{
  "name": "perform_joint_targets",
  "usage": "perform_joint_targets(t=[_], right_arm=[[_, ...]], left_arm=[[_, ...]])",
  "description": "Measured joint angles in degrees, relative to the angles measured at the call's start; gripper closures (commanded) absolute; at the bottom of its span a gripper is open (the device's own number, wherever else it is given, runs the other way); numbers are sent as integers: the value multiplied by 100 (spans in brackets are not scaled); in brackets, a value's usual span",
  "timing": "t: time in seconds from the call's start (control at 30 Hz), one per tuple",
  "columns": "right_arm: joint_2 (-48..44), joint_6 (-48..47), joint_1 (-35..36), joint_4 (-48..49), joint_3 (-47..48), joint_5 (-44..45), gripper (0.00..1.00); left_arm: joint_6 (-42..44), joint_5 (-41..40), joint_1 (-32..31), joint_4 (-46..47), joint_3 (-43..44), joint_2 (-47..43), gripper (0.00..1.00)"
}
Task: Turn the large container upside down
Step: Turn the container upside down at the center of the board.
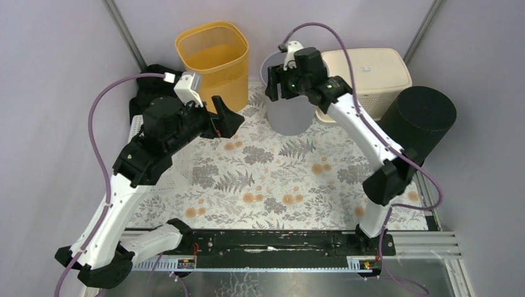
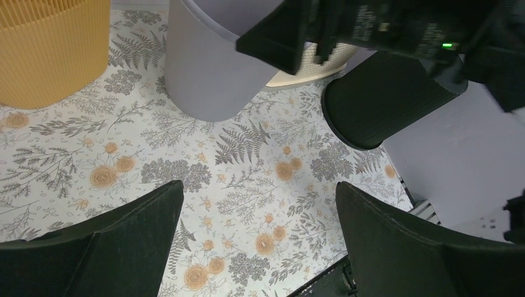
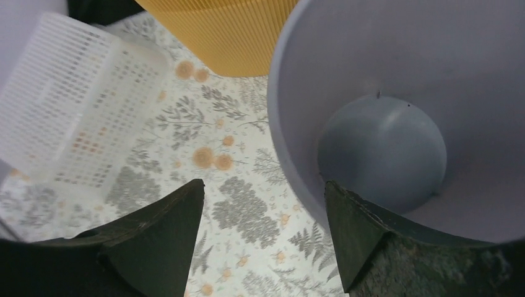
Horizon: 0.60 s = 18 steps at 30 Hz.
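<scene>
My right gripper next takes hold of the grey bin by its rim nearest the yellow basket (image 3: 287, 162), to leave the bin's base free to turn over.
A grey round bin (image 1: 288, 119) stands upright and open at the back middle of the floral mat (image 1: 278, 179). My right gripper (image 1: 277, 87) is open and straddles its left rim. In the right wrist view (image 3: 263, 185) one finger is inside the bin (image 3: 384, 148) and the other is outside over the mat. The bin looks empty. My left gripper (image 1: 229, 119) is open and empty, held above the mat to the left of the bin (image 2: 204, 68); in its wrist view (image 2: 260, 185) only the mat lies between its fingers.
A yellow ribbed basket (image 1: 213, 55) stands at the back left, close to the bin. A cream perforated basket (image 1: 371, 73) sits at the back right. A black cylinder (image 1: 418, 120) stands on the right edge. A white perforated basket (image 3: 80, 111) lies along the mat's left side.
</scene>
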Motion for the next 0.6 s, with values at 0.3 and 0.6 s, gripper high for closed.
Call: perform_joint_targets(t=[0.3, 0.6], right_arm=[[1266, -669, 74, -155, 745, 308, 29], [1622, -1001, 131, -540, 1353, 452, 74]], left_arm=[[0, -131, 0, -433, 70, -295, 0], [-2, -181, 0, -560, 70, -323, 0]])
